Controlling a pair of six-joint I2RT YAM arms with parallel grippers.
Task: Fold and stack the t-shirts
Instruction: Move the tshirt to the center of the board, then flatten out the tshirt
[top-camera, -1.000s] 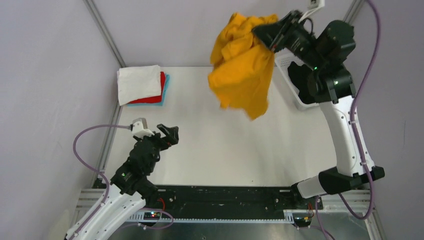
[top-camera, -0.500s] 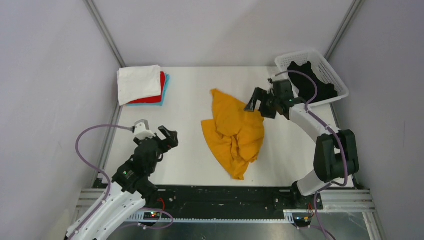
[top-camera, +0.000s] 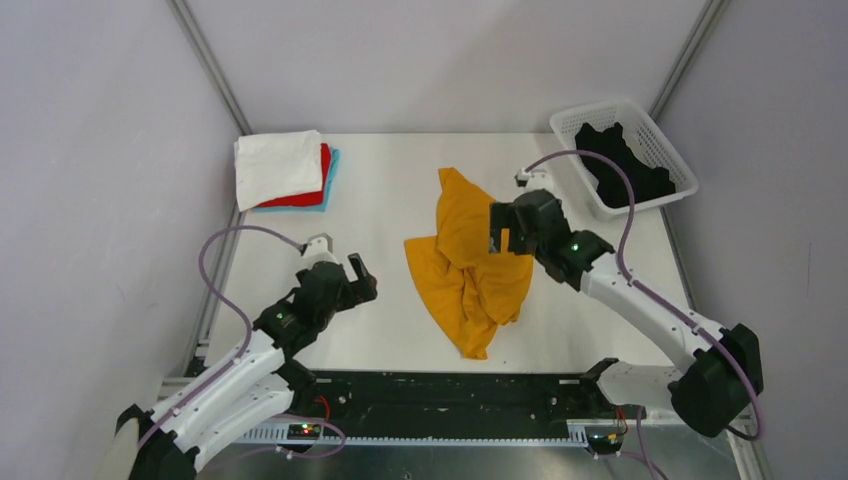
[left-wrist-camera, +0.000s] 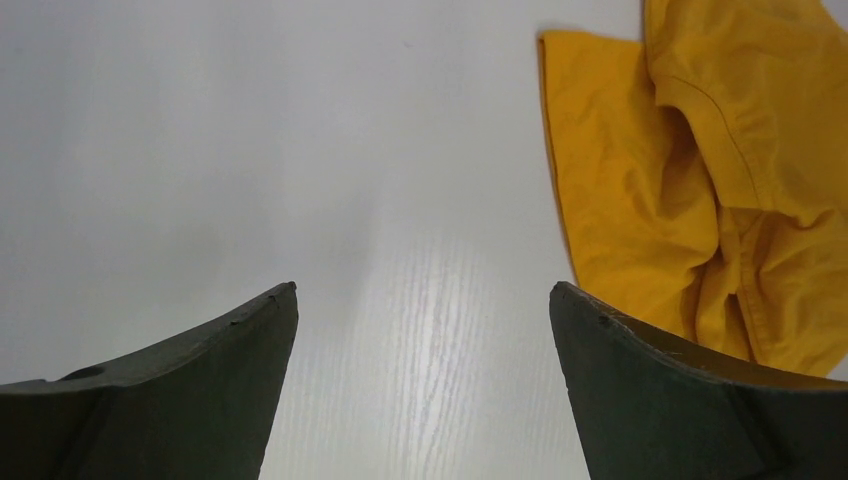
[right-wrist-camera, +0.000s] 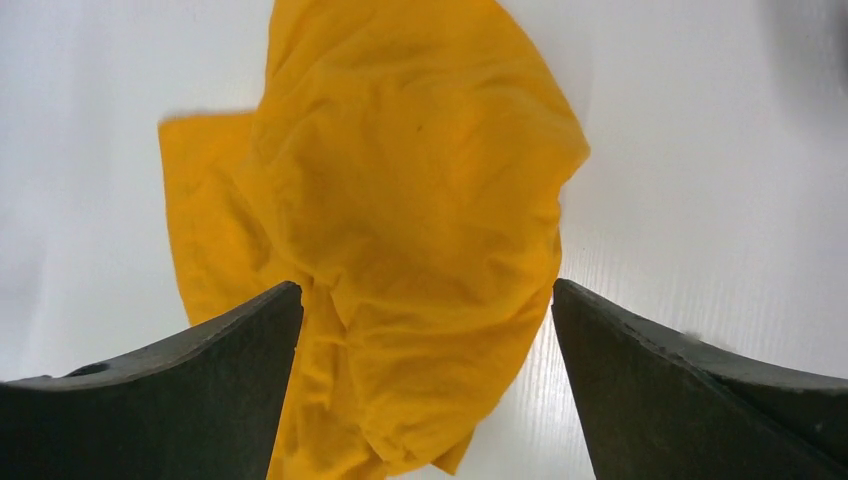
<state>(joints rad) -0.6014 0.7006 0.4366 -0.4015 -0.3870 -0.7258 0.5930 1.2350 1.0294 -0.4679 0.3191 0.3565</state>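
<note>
The robot's right gripper should pinch the yellow t-shirt's top layer near the middle, which leaves the side away from the basket for the left gripper to spread.
A mustard-yellow t-shirt (top-camera: 468, 265) lies crumpled on the middle of the white table. My right gripper (top-camera: 505, 232) hovers open above its right part. In the right wrist view the yellow t-shirt (right-wrist-camera: 400, 220) spreads below my right gripper (right-wrist-camera: 427, 290), loose between the wide fingers. My left gripper (top-camera: 360, 275) is open just left of the shirt, over bare table. In the left wrist view my left gripper (left-wrist-camera: 423, 290) frames bare table, with the yellow t-shirt (left-wrist-camera: 700, 200) at upper right. Folded white (top-camera: 277, 167), red (top-camera: 310, 196) and light-blue (top-camera: 333, 172) t-shirts are stacked at the back left.
A white lattice basket (top-camera: 572, 124) stands at the back right corner with a black t-shirt (top-camera: 625, 165) inside it. Metal frame posts rise at both back corners. The arm bases sit on the dark rail along the near edge.
My right gripper has opened and let go of the yellow t-shirt, which dropped from the air onto the table. The right arm came down over it. My left arm moved closer to the shirt.
</note>
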